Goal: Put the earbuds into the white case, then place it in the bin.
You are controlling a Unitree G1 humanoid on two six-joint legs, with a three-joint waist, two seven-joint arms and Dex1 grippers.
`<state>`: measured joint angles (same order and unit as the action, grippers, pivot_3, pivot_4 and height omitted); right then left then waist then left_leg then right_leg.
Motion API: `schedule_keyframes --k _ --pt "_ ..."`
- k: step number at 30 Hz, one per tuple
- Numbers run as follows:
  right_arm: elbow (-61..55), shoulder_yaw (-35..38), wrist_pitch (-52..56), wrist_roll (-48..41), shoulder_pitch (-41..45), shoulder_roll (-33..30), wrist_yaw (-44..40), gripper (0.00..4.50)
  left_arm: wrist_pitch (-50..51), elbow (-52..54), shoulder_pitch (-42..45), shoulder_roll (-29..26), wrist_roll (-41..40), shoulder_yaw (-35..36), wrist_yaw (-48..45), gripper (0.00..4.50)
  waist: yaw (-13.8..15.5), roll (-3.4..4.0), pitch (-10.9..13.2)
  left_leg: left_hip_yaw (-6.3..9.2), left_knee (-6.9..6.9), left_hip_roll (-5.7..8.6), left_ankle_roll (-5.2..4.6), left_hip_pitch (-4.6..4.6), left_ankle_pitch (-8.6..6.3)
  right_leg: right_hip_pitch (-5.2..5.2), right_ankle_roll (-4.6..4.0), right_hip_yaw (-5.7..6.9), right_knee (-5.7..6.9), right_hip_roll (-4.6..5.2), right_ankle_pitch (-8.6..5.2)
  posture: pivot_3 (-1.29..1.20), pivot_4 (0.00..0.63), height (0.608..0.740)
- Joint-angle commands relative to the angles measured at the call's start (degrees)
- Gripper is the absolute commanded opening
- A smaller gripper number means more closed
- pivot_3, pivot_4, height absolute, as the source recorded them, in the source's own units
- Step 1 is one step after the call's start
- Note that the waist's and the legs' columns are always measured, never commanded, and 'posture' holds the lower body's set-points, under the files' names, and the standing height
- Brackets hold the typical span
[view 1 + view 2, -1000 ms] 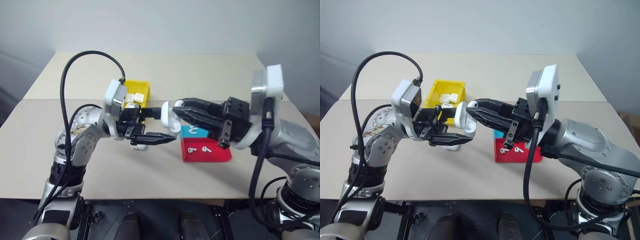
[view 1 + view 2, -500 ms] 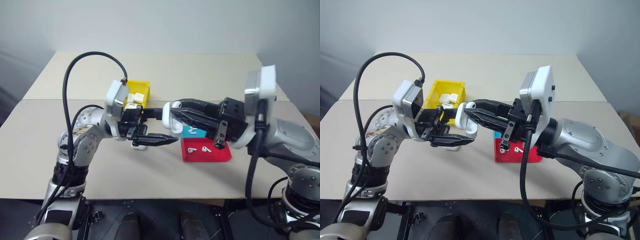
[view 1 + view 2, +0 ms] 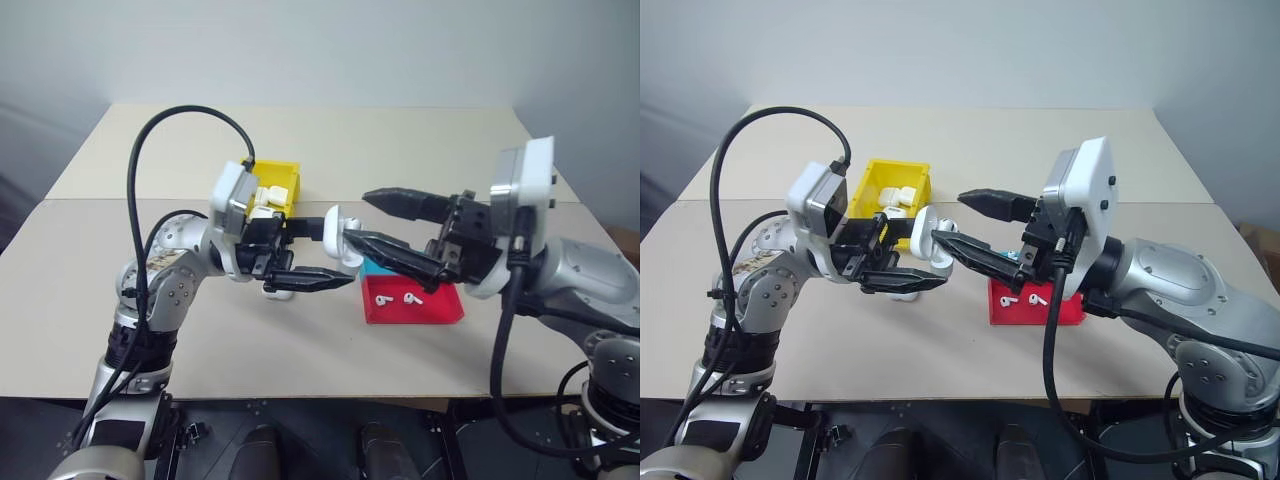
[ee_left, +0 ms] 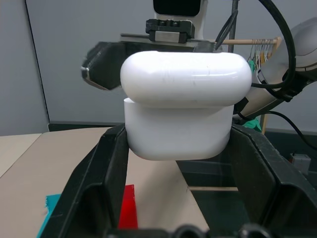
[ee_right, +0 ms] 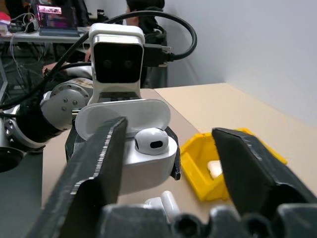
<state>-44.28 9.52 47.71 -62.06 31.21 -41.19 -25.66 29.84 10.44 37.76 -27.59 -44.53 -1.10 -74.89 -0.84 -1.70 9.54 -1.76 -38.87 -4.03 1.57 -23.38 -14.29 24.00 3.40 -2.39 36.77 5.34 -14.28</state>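
My right gripper takes the earbud by its rounded head next, to settle it into the white case [image 3: 348,258] [image 5: 148,171].
My left gripper [image 3: 338,250] is shut on the white case [image 3: 346,243] and holds it in the air over the table, its lid flipped open. One of the earbuds [image 5: 150,141] sits in the case's body [image 5: 143,166]. My right gripper [image 3: 357,217] is open right at the case, one finger above it and one just in front of it, holding nothing. In the left wrist view the case [image 4: 181,106] sits between my two fingers [image 4: 106,168]. The yellow bin [image 3: 286,178] stands on the table behind my left hand.
The bin holds a few white cases [image 3: 265,195]. A red tray [image 3: 420,315] with two earbuds [image 3: 383,297] lies under my right gripper, and a blue tray [image 3: 376,266] sits just behind it. Another white case [image 3: 280,292] lies on the table below my left gripper.
My right gripper, shut at the open case before, has spread its fingers wide. The earbud now rests in the case. My left gripper has kept still with the case.
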Motion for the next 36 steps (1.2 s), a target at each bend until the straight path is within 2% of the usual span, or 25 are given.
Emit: schedule_keyframes --k 1,6,10,13,17,19,20,22,24,30,36 --pt "0.17 -0.57 -0.42 -1.03 0.57 -0.93 -1.02 3.66 -2.24 1.08 2.71 0.78 -1.02 1.69 0.19 2.76 0.02 0.0 0.0 0.0 0.0 0.0 0.0 0.0 0.0 0.0 0.0 0.0 0.0 0.0 0.0 0.0 0.15 0.74" --pt "3.51 3.61 -0.54 -4.3 2.07 -2.7 -1.15 3.66 -2.74 0.11 2.95 0.58 -0.48 1.59 -0.3 2.76 0.06 0.0 0.0 0.0 -0.01 0.0 0.0 0.0 0.0 -0.01 0.0 0.0 0.0 0.0 0.0 0.0 0.15 0.74" --pt "8.92 4.12 -0.29 -0.34 3.75 -10.62 -8.02 3.66 -2.96 -0.33 2.95 -0.46 -0.48 2.31 -0.95 2.76 0.1 0.0 0.01 -0.01 0.0 0.0 0.0 -0.02 0.0 -0.01 0.0 0.0 -0.03 0.01 0.0 0.0 0.15 0.74" --pt "14.62 -0.75 -2.76 7.66 5.73 -16.95 -16.7 3.66 -2.9 -0.12 2.59 -0.88 -0.8 2.88 -0.85 2.76 0.08 0.01 0.01 -0.01 0.0 0.0 0.0 0.0 0.0 -0.02 0.0 0.01 -0.05 0.01 0.0 0.0 0.15 0.74" --pt "29.04 -16.77 -8.26 25.41 15.29 -21.06 -30.25 3.66 -3.34 1.6 -0.07 -1.62 -0.67 4.36 0.55 2.76 -0.73 0.03 0.01 -0.1 0.01 -0.01 0.0 0.06 0.0 0.01 0.0 -0.09 -0.02 0.0 0.0 0.0 0.15 0.74" --pt "34.61 -22.42 -10.87 31.29 19.56 -20.15 -35.86 3.66 -3.33 2.39 -0.97 -1.87 -0.83 4.79 1.12 2.76 -0.96 0.03 0.01 -0.13 0.02 -0.02 0.0 0.1 0.0 0.02 0.0 -0.12 -0.02 0.0 0.0 0.0 0.15 0.74" --pt "38.43 -26.12 -12.36 35.13 22.48 -18.74 -38.67 3.49 -3.33 2.97 -1.56 -2.12 -0.91 5.09 1.46 2.76 -0.93 0.03 0.01 -0.09 0.03 -0.02 -0.01 0.04 0.0 0.05 0.0 -0.08 -0.02 -0.01 0.0 0.0 0.15 0.74" --pt "46.64 -32.79 -17.4 43.22 27.7 -15.21 -43.6 3.07 -3.21 4.02 -2.53 -2.6 -1.27 5.74 2.12 2.76 -1.4 0.04 0.02 -0.12 0.04 -0.02 -0.01 -0.01 0.0 0.13 0.0 -0.11 -0.03 0.0 0.0 0.0 0.15 0.74" --pt "54.22 -36.8 -21.14 48.64 31.89 -11.6 -47.49 2.37 -3.14 4.71 -3.16 -2.98 -1.47 6.24 2.83 2.76 -1.52 0.05 0.03 -0.11 0.03 -0.02 -0.01 -0.06 0.0 0.16 0.0 -0.1 -0.04 0.0 0.0 0.0 0.15 0.74" --pt "76.06 -41.72 -32.95 58.87 40.45 -0.52 -54.86 2.37 -3.6 5.38 -4.47 -4.11 -1.36 7.46 4.16 2.76 -1.45 0.07 0.04 -0.1 0.01 -0.02 0.0 -0.11 0.01 0.18 0.01 -0.04 -0.02 0.01 0.01 0.0 0.15 0.74" --pt "89.3 -42.92 -41.68 66.12 43.84 6.02 -59.14 2.37 -3.41 6.74 -5.8 -4.95 -1.73 8.6 5.6 2.76 -1.2 0.1 0.05 -0.1 0.02 -0.02 0.02 -0.11 0.01 0.17 0.01 0.0 -0.01 0.02 0.01 0.0 0.15 0.74"
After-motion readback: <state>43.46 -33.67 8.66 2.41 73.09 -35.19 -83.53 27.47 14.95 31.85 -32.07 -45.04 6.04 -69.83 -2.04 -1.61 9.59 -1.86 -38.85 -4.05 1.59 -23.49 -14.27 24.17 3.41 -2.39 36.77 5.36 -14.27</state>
